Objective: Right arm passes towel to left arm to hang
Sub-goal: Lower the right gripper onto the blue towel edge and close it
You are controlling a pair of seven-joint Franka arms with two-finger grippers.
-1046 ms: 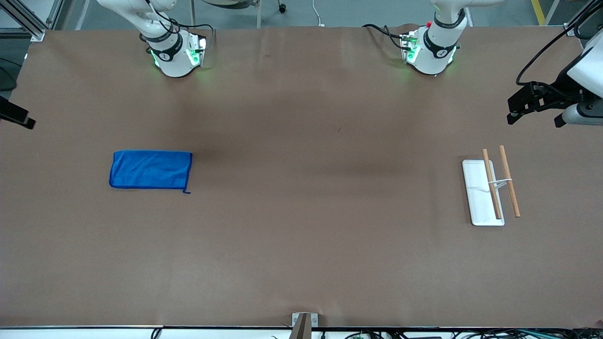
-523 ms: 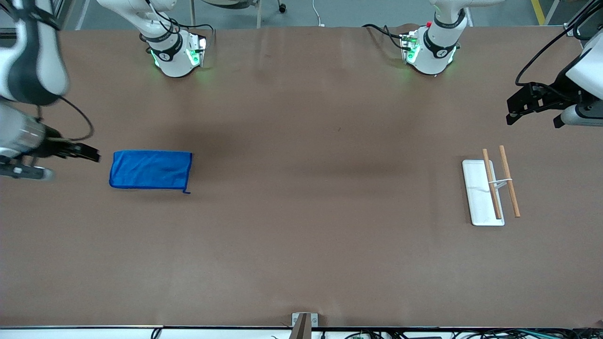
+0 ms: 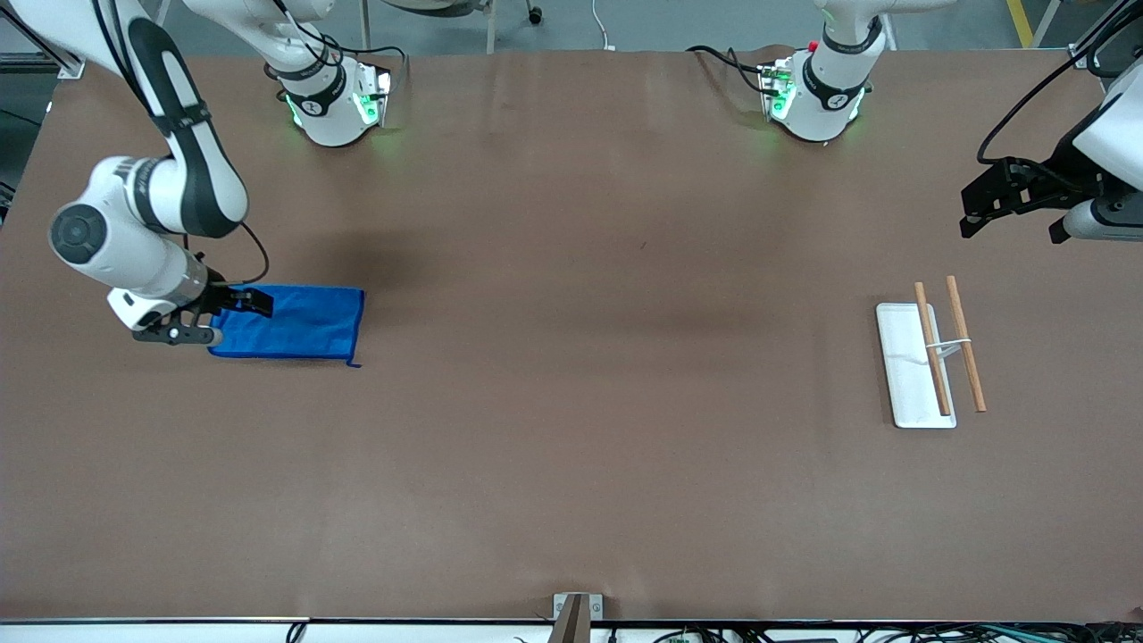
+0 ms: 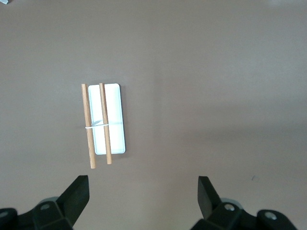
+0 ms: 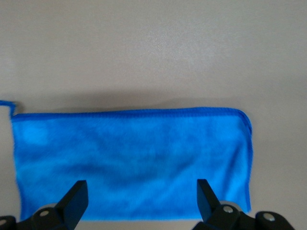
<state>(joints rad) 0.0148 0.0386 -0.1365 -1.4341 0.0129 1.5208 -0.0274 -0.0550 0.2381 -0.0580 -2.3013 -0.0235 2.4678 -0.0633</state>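
Note:
I should next grip the bright-blue towel [image 3: 299,322] by its long edge with my right gripper, to pass it to the left arm for hanging.
The bright-blue towel [image 3: 299,322] lies flat on the brown table toward the right arm's end, its corner loop [image 3: 354,363] on the corner nearest the front camera. It fills much of the lower half of the right wrist view [image 5: 129,160]. My right gripper [image 3: 243,304] is open and hangs over the towel's long edge farther from the front camera; its fingers [image 5: 76,199] straddle the cloth without holding it. My left gripper [image 3: 982,204] is open and empty in the air at the left arm's end of the table, over bare table beside the rack; the left arm waits.
A white tray [image 3: 904,357] with two wooden rods [image 3: 964,344] across it, joined by a white band, sits toward the left arm's end; it also shows in the left wrist view [image 4: 114,120]. A metal bracket [image 3: 576,612] sits at the table's front edge.
The right arm has swung in from the table's end and its gripper now hangs over the towel's long edge. The left arm and the towel have not moved.

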